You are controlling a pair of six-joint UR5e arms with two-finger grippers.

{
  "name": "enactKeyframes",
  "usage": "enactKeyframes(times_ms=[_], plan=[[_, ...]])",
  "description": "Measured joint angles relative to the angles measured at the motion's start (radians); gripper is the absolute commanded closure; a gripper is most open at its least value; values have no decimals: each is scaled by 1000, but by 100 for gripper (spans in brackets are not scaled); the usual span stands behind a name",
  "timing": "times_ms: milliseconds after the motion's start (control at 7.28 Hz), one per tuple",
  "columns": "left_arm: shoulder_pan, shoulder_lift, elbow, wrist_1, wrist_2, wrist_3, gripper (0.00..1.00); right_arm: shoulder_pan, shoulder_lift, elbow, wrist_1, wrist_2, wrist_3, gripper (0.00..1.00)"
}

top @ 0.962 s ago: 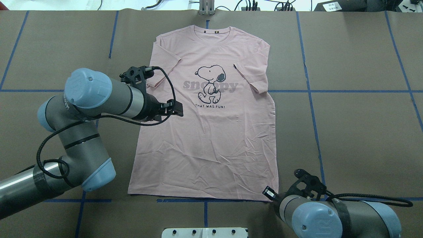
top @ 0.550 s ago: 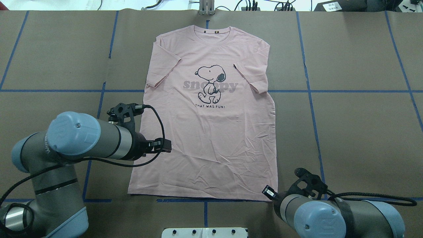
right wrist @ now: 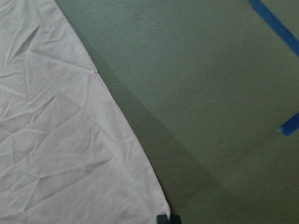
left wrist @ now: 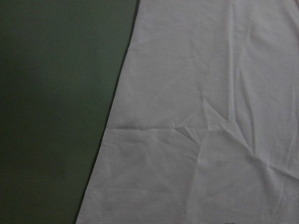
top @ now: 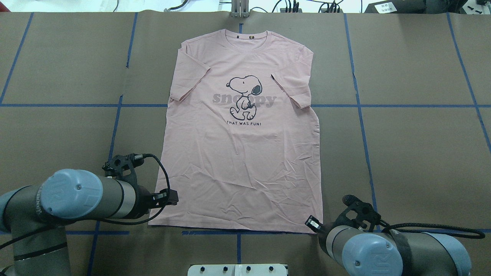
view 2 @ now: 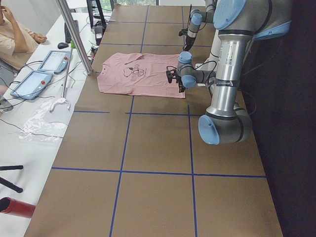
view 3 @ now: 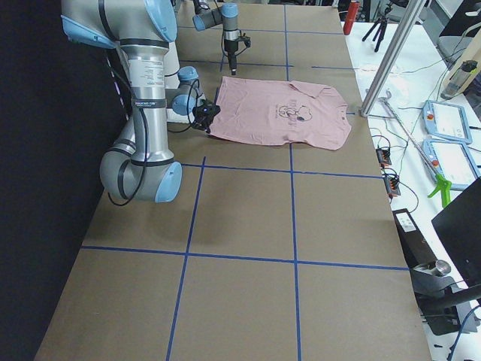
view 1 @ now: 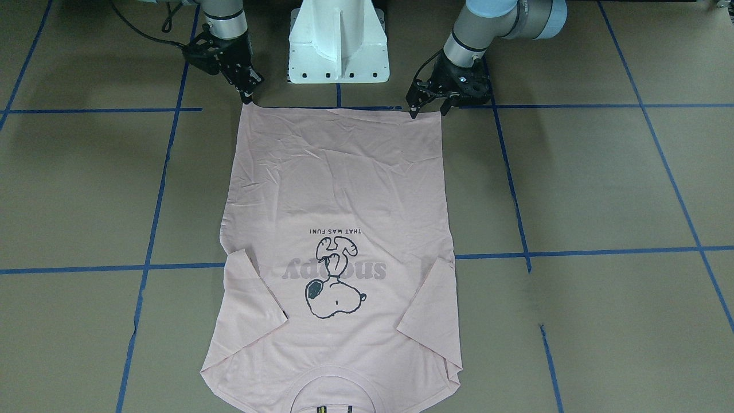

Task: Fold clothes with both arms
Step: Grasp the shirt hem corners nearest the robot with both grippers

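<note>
I will next use my left gripper to fold the shirt's bottom up toward the collar (view 1: pixel 333 377), so I will grab the shirt by its hem corner (view 1: pixel 433 118).
The pale pink Snoopy T-shirt (top: pixel 241 161) lies flat, print up, collar at the far side; it also shows in the front view (view 1: pixel 338 183). My left gripper (top: pixel 172 197) is open and hovers over the near hem by the shirt's left corner (view 1: pixel 427 109). Its wrist view shows only the shirt's side edge (left wrist: pixel 210 116), no fingers. My right gripper (top: pixel 311 223) sits at the near right hem corner (view 1: pixel 249 94). It looks shut on that corner, with its tips meeting the cloth (right wrist: pixel 167 218).
The white pedestal base (view 1: pixel 338 40) stands just behind the hem between both arms. Blue tape lines cross the brown table (top: pixel 402 153). A seated operator (view 2: pixel 15 39), tablets (view 2: pixel 54 61) and a metal pole (view 2: pixel 74 34) are beyond the far edge.
My left arm has drawn back from beside the shirt's left sleeve along its left edge to the near hem corner. The right arm and the shirt have not moved.
</note>
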Motion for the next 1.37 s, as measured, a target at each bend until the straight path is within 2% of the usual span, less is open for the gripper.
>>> enactKeyframes(times_ms=[275, 825, 1374], plan=[[20, 37, -3, -20, 23, -14, 23, 0, 2, -2, 0, 0, -1, 100], [60, 66, 4, -50, 31, -98, 23, -2, 3, -4, 0, 0, -2, 100], [77, 68, 21, -46, 39, -100, 30, 1, 2, -3, 0, 0, -5, 100]])
